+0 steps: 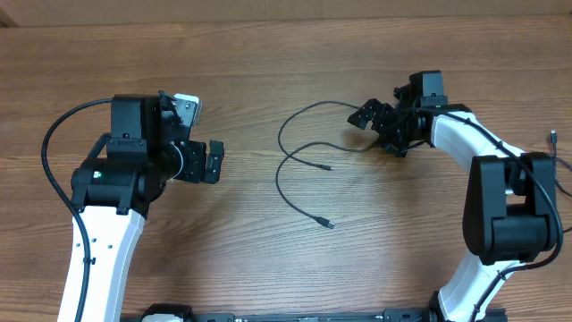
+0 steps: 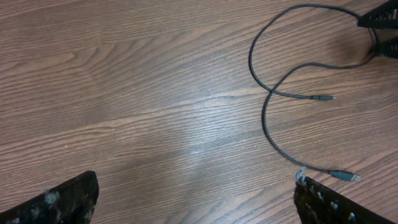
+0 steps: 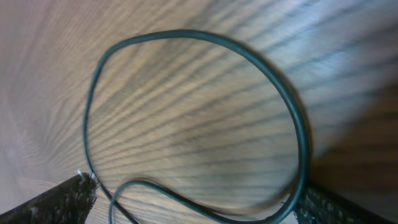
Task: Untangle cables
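The right gripper grabs the cable loop [image 3: 298, 118] at its bend [image 3: 300, 180] next, away from the plugs, so both ends stay free to untangle.
One thin black cable lies on the wooden table. One part [image 1: 280, 139] arcs left from my right gripper and ends in a plug at mid-table [image 2: 323, 97]. The other part [image 1: 278, 183] crosses it and ends in a plug [image 2: 345, 177] nearer the front. My right gripper [image 1: 380, 128] is open at the cable's right bend. A cable loop [image 3: 298, 118] lies between its spread fingers [image 3: 205, 208] in the right wrist view. My left gripper [image 1: 213, 161] is open and empty, well left of the cable, fingers wide apart [image 2: 196, 205].
A small plug on another thin cord [image 1: 554, 136] shows at the far right edge, beside the right arm. Thick black robot cables run along both arms. Bare wooden tabletop [image 1: 250, 241] lies between the arms.
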